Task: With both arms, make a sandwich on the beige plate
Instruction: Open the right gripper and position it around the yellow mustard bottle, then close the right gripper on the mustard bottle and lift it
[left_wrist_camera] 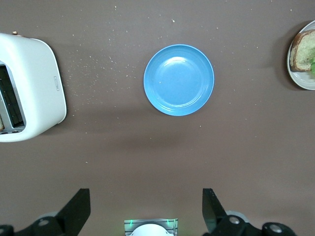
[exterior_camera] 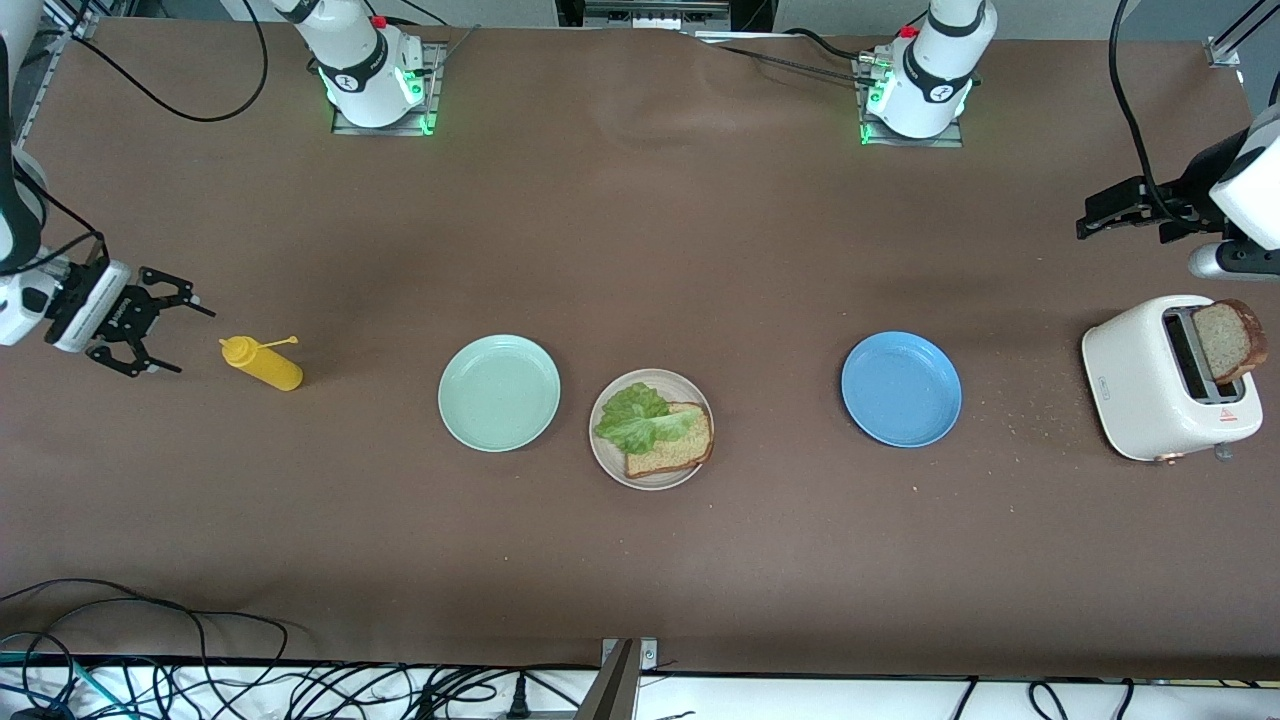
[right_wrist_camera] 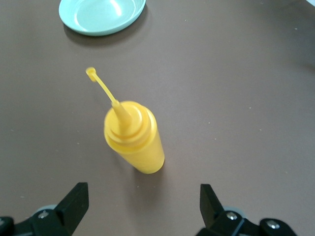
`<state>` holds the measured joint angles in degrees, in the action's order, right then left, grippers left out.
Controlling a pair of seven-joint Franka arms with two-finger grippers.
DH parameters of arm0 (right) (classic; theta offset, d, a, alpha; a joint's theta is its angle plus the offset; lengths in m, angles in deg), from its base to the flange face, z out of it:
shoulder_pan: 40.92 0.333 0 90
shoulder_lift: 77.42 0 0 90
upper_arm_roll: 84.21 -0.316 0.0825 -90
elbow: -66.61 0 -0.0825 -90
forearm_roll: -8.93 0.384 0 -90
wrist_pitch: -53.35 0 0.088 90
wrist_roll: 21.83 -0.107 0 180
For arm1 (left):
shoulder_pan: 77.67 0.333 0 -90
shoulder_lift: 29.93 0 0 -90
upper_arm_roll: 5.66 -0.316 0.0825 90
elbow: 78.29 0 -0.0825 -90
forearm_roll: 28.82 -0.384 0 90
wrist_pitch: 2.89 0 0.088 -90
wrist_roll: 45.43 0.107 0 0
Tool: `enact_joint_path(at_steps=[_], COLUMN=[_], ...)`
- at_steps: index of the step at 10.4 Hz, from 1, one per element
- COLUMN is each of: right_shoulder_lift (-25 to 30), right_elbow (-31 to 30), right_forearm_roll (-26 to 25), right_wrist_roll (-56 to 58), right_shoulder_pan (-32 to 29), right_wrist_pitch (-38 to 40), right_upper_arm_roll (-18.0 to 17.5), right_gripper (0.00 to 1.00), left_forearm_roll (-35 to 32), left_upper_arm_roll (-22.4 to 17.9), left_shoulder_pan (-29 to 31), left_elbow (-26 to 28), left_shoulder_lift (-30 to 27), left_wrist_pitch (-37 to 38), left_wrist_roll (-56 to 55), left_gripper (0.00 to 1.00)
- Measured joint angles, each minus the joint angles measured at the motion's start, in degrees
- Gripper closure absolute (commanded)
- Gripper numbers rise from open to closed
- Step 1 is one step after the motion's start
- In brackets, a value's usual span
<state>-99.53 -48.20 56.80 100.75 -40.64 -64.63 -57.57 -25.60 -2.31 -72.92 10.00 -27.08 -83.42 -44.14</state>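
I will next grab the yellow squeeze bottle by its body [exterior_camera: 266, 365] with my right gripper, to add sauce to the sandwich on the beige plate [exterior_camera: 607, 455].
The beige plate [exterior_camera: 607, 455] [left_wrist_camera: 297, 80] sits between a mint-green and a blue plate. One slice of brown bread [exterior_camera: 676, 448] [left_wrist_camera: 301, 50] lies on it, with a ruffled lettuce leaf [exterior_camera: 635, 418] across the slice. A second bread slice [exterior_camera: 1228, 342] sticks out of the white toaster [exterior_camera: 1140, 385] [left_wrist_camera: 37, 81] at the left arm's end of the table. My left gripper [exterior_camera: 1092, 222] [left_wrist_camera: 146, 206] hangs open and holds nothing, high over bare table between the blue plate and its own base. My right gripper [exterior_camera: 178, 335] [right_wrist_camera: 142, 201] is open and holds nothing, low over the table beside the yellow bottle.
A yellow squeeze bottle [exterior_camera: 262, 363] [right_wrist_camera: 134, 137] stands upright near the right gripper. The mint-green plate [exterior_camera: 499, 392] [right_wrist_camera: 101, 14] and the blue plate [exterior_camera: 901, 389] [left_wrist_camera: 178, 79] hold nothing. Crumbs lie scattered between the blue plate and the toaster. Cables run along the front edge.
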Motion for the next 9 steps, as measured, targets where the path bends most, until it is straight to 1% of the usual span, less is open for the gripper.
enact_joint_path(at_steps=[2,6,9], right_shoulder_lift=[-2.5,-6.75,-8.08], right_elbow=[1.22,1.69,1.8], right_forearm_roll=[3.01,9.89,12.57], right_wrist_roll=[2.69,8.39,9.02], right_shoulder_pan=[0.05,0.14,0.54], right_wrist_pitch=[-0.02,0.07,0.2], right_upper_arm_roll=[-0.28,-0.8,-1.25], right_gripper=[0.0,0.0,0.0], left_forearm_roll=[-0.01,-0.01,-0.01], left_upper_arm_roll=[-0.01,-0.01,-0.01], left_shoulder_pan=[0.0,0.0,0.01], left_elbow=[-0.02,-0.04,-0.04], left_shoulder_lift=[0.01,0.01,0.01], left_wrist_pitch=[0.0,0.0,0.0], left_wrist_roll=[0.0,0.0,0.0], left_gripper=[0.0,0.0,0.0])
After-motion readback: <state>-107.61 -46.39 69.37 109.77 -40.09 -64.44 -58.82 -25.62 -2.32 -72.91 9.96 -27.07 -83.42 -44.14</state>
